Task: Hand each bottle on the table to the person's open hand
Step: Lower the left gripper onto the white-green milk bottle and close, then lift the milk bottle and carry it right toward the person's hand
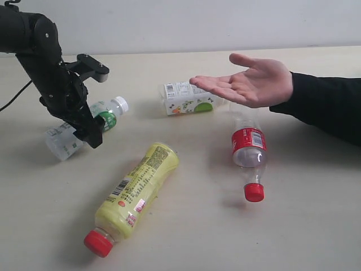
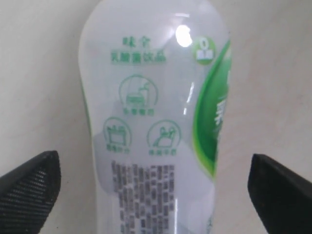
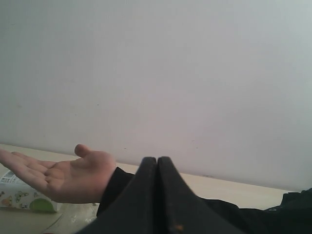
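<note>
The left gripper's fingers are beside the white-green label of the bottle in the left wrist view, so the left gripper should close on the white-green milk bottle now. Closing now would hold it.
My left gripper is open and straddles the clear bottle with the green-white label and white cap, which lies on the table at the left. In the left wrist view that bottle fills the space between the fingertips, with a gap on each side. The yellow bottle with a red cap lies in front. The clear red-labelled bottle lies below the person's open hand. The squarish white-labelled bottle lies behind. My right gripper is shut and empty.
The person's black sleeve reaches in from the right edge, above the table. In the right wrist view the open hand hovers palm up over the squarish bottle, in front of a plain pale wall.
</note>
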You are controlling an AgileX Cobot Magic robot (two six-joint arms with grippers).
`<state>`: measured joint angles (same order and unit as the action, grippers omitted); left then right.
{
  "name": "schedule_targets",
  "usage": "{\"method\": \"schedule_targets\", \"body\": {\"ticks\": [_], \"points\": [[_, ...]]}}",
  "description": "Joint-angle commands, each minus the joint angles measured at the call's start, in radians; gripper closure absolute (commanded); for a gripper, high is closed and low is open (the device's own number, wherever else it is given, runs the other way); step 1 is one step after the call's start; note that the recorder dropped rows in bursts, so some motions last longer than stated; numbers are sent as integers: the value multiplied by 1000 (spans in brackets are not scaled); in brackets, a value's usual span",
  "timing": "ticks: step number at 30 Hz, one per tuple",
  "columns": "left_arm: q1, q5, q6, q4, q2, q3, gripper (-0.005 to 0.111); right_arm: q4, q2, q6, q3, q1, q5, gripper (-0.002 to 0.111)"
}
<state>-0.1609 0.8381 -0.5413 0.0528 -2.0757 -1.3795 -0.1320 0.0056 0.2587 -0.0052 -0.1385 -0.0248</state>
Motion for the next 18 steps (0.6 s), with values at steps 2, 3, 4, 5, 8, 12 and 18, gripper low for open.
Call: {"method": "schedule_targets", "body": {"ticks": [2, 3, 4, 5, 8, 12, 18], "points": [[-4, -5, -5, 7, 4, -4, 7, 0, -6, 1, 5, -1, -3, 108], [-4, -5, -5, 7, 4, -4, 11, 0, -6, 1, 5, -1, -3, 108], [-4, -5, -5, 7, 4, -4, 17, 0, -6, 1, 5, -1, -3, 108], [-4, -5, -5, 7, 4, -4, 22, 0, -6, 1, 5, -1, -3, 108], [-4, -7, -5, 7, 4, -4, 49, 0, -6, 1, 5, -1, -3, 108], [-4, -10, -5, 7, 4, -4, 89, 0, -6, 1, 5, -1, -3, 108], [-4, 19, 85, 18, 8, -4, 106, 0, -6, 1, 5, -1, -3, 108]]}}
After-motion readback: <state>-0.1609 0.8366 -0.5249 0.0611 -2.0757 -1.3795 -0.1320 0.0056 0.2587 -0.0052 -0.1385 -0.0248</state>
